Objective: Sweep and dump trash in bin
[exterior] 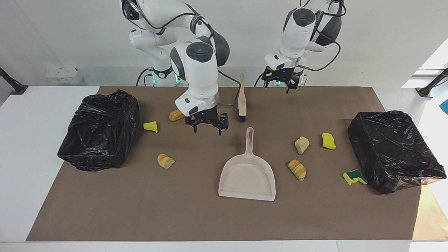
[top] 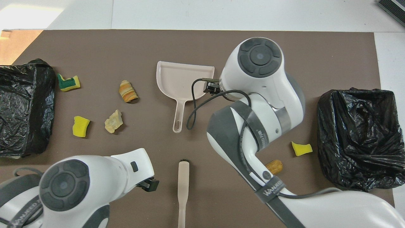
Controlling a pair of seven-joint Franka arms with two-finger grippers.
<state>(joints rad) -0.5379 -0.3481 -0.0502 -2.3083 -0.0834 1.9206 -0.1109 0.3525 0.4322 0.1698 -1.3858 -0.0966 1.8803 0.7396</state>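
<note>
I should next grab the dustpan with my right gripper by its narrow handle (top: pixel 179 116), since the dustpan's flat pan is too wide for the gripper's fingers.
Trash lies scattered on the brown mat: a corn stub (exterior: pixel 175 114), a yellow sponge (exterior: pixel 151 126) and a croissant piece (exterior: pixel 165 161) toward the right arm's end; a bread chunk (exterior: pixel 302 144), a yellow sponge (exterior: pixel 328 140), a croissant (exterior: pixel 297 169) and a yellow-green sponge (exterior: pixel 354 176) toward the left arm's end. A black-bagged bin (exterior: pixel 99 129) stands at one end, a second bin (exterior: pixel 393 150) at the other. My right gripper (exterior: pixel 206 126) hangs open and empty over the mat between the corn stub and the brush (exterior: pixel 242 101). My left gripper (exterior: pixel 282 85) waits open above the mat's edge by the robots.
A beige dustpan (exterior: pixel 247 175) lies mid-table with its handle pointing toward the robots, and the brush (top: pixel 183 186) lies just nearer to them than that handle. In the overhead view the right arm's wrist covers part of the dustpan (top: pixel 182 82).
</note>
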